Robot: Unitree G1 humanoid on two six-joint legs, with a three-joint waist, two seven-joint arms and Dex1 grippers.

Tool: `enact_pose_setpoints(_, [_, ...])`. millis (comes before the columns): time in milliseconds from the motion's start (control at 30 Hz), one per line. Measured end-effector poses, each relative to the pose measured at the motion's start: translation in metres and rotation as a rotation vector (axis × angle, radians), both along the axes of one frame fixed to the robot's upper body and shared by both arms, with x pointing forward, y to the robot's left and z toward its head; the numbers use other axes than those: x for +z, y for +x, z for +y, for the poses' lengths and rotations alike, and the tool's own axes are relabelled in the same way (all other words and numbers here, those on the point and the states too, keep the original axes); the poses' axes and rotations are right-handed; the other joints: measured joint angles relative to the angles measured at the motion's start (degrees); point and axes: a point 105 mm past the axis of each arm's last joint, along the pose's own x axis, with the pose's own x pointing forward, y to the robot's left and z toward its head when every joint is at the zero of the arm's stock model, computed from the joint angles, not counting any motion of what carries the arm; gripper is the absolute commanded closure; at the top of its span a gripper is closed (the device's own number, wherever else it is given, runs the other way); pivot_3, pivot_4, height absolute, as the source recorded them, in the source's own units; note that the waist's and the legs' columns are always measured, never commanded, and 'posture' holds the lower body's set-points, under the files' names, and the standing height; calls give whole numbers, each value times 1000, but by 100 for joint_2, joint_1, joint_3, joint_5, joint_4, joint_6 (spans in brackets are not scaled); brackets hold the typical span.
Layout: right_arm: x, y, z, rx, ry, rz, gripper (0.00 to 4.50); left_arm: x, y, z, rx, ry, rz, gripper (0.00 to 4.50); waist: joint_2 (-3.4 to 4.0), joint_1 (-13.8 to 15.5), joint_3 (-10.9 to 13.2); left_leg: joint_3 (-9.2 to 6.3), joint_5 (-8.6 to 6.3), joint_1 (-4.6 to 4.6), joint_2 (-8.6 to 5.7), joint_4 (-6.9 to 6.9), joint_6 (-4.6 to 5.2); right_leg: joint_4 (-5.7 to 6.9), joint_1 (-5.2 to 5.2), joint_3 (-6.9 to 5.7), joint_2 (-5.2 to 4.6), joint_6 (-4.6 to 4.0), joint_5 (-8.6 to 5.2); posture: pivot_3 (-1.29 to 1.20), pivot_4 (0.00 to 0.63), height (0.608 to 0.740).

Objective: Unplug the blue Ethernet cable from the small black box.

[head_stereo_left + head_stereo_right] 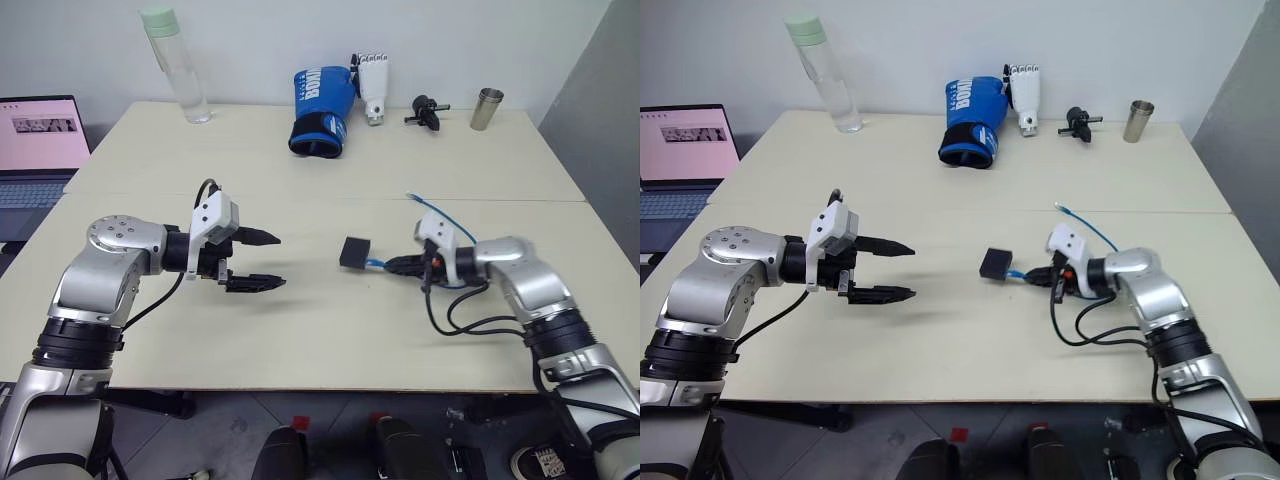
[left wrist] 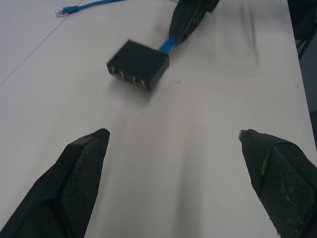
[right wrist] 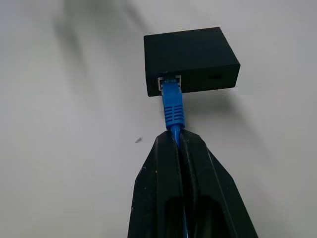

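Observation:
My right gripper's fingers and the blue plug crowd the other end of the box, so my left gripper next needs to grip the box by its open-port end [image 1: 346, 253] to unplug the cable.
The small black box [image 1: 354, 251] is at mid-table, tilted, and seems to hang a little above the tabletop with a shadow under it. The blue Ethernet cable [image 3: 172, 106] is plugged into a port on the box's edge [image 3: 190, 54]. My right gripper [image 1: 392, 266] is shut on the cable just behind the plug, fingers pressed together [image 3: 178, 141]. The cable's free end [image 1: 425, 200] curls away behind that wrist. My left gripper [image 1: 281, 261] is open and empty, well to the left of the box and pointing at it [image 2: 137, 64].
Along the table's far edge stand a clear bottle [image 1: 178, 65], a blue boxing glove [image 1: 322, 112], a white robotic hand [image 1: 374, 85], a small black gadget [image 1: 428, 110] and a metal cup [image 1: 487, 108]. A laptop [image 1: 38, 150] sits off the table's left side.

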Motion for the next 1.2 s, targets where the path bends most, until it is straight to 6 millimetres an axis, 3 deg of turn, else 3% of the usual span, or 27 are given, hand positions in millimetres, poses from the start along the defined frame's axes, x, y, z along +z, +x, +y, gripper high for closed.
enact_pose_setpoints(167, [48, -8, -19, -16, -33, -162, 4456, 8, 7, -4, 38, -115, 67, 0, 0, 22, 0, 0, 0, 0, -1, 1, 1, -2, 2, 0, 1, 1, -1, 0, 150, 740])
enact_pose_setpoints(333, [64, -9, -22, 30, -144, -404, 4456, 38, 23, -23, 86, -401, 155, 0, -3, 26, 2, -2, 0, -4, -3, 4, 1, -2, 1, -2, 0, 3, -1, 0, 150, 740])
enact_pose_setpoints(433, [67, -11, -18, 61, -172, -536, 4456, 52, 25, -39, 64, -539, 236, 0, -3, 21, 1, 0, 0, -4, -4, 2, 0, -3, 2, 2, -2, 5, -3, 0, 150, 740])
enact_pose_setpoints(667, [72, -10, -5, 62, -141, -710, 4456, 47, 26, -63, 27, -623, 300, 0, -3, -10, 1, 0, 2, 2, -1, 1, -3, 6, 0, 6, -1, 3, -1, 0, 150, 740])
enact_pose_setpoints(1200, [79, -13, 4, 81, -128, -816, 4456, 52, 44, -87, -15, -655, 261, 0, -3, 25, 1, 2, 2, 2, -7, 1, -3, 3, 2, 8, -4, 3, -2, 0, 150, 740])
